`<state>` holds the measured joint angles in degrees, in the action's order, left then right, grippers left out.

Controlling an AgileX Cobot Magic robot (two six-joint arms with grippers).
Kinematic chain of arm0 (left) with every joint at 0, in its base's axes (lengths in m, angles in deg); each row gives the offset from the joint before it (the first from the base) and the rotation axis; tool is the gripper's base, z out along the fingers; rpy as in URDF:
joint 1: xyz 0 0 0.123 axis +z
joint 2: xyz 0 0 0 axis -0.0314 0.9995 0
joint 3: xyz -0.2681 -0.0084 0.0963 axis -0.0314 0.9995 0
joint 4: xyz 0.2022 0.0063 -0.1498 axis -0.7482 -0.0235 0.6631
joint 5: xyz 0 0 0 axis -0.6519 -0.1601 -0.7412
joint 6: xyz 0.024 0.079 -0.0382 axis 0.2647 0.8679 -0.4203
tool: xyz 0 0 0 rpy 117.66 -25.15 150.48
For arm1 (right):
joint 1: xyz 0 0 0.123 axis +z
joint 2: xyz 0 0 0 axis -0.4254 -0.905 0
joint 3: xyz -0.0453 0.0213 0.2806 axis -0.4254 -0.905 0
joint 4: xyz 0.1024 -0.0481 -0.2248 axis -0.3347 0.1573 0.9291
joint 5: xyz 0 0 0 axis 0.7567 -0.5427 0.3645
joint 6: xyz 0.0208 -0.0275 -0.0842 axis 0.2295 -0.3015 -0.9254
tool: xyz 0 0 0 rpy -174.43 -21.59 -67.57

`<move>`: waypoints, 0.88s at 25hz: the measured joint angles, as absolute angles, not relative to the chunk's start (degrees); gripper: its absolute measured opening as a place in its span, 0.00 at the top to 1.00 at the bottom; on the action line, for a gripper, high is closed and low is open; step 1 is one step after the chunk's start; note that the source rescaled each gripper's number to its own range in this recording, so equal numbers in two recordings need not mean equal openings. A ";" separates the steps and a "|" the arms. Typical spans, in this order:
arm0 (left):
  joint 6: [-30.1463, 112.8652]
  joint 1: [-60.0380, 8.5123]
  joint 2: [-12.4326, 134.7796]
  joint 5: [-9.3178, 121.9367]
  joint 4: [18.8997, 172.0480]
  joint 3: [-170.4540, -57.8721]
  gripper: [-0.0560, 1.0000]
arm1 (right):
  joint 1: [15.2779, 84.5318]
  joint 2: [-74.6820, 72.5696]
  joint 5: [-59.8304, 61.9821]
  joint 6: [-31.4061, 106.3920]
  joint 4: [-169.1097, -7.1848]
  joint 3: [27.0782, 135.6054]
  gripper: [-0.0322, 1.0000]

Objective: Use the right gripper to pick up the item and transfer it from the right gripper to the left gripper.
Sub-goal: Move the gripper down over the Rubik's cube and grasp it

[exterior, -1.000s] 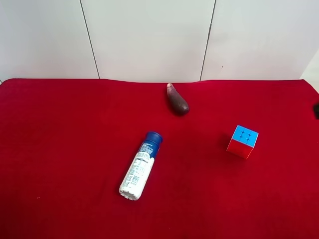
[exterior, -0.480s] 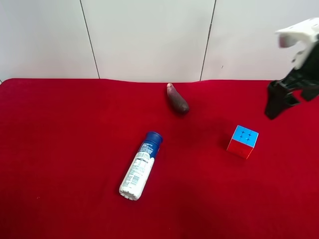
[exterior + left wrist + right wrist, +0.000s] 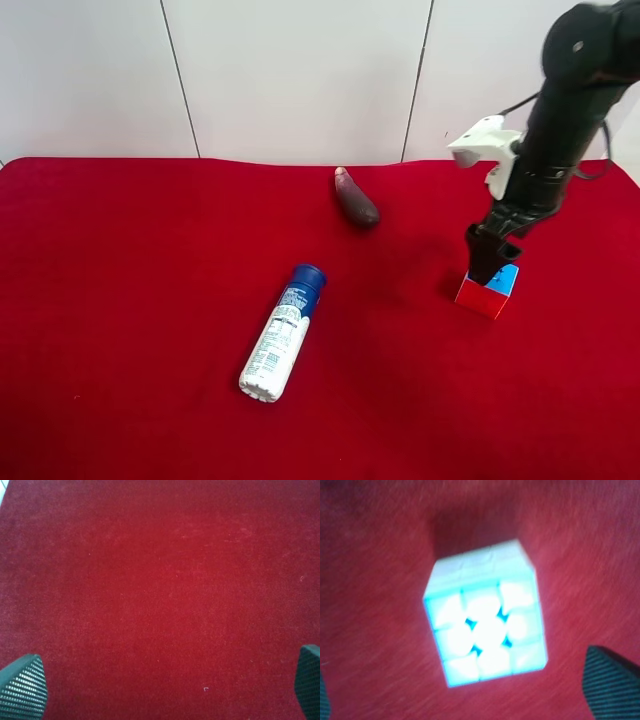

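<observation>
The puzzle cube [image 3: 487, 295] will be held next by two opposite sides in my right gripper, so another pair of the cube's sides stays free for the left gripper.
A puzzle cube [image 3: 487, 295] with a blue top and red sides sits on the red cloth at the exterior high view's right. My right gripper [image 3: 487, 260] hangs directly over it, fingers pointing down at its top. In the right wrist view the cube [image 3: 487, 630] fills the middle, blurred and bright, and the gripper [image 3: 467, 690] is open, with one fingertip [image 3: 612, 680] off to the side of the cube. My left gripper [image 3: 165, 680] is open over bare red cloth and holds nothing. The left arm is out of the exterior high view.
A white bottle with a blue cap [image 3: 283, 333] lies on its side near the middle of the red cloth [image 3: 130, 280]. A dark eggplant [image 3: 356, 201] lies near the back. A white panelled wall stands behind the table.
The right arm came in from the view's right edge, swung left and down, and now stands over the cube. The cube, bottle and eggplant have not moved.
</observation>
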<state>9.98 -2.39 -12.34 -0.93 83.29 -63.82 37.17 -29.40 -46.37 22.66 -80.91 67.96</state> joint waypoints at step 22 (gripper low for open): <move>9.48 -2.39 -12.34 -0.93 83.15 -63.82 0.00 | 37.48 -39.44 -40.35 17.02 -76.96 67.96 0.00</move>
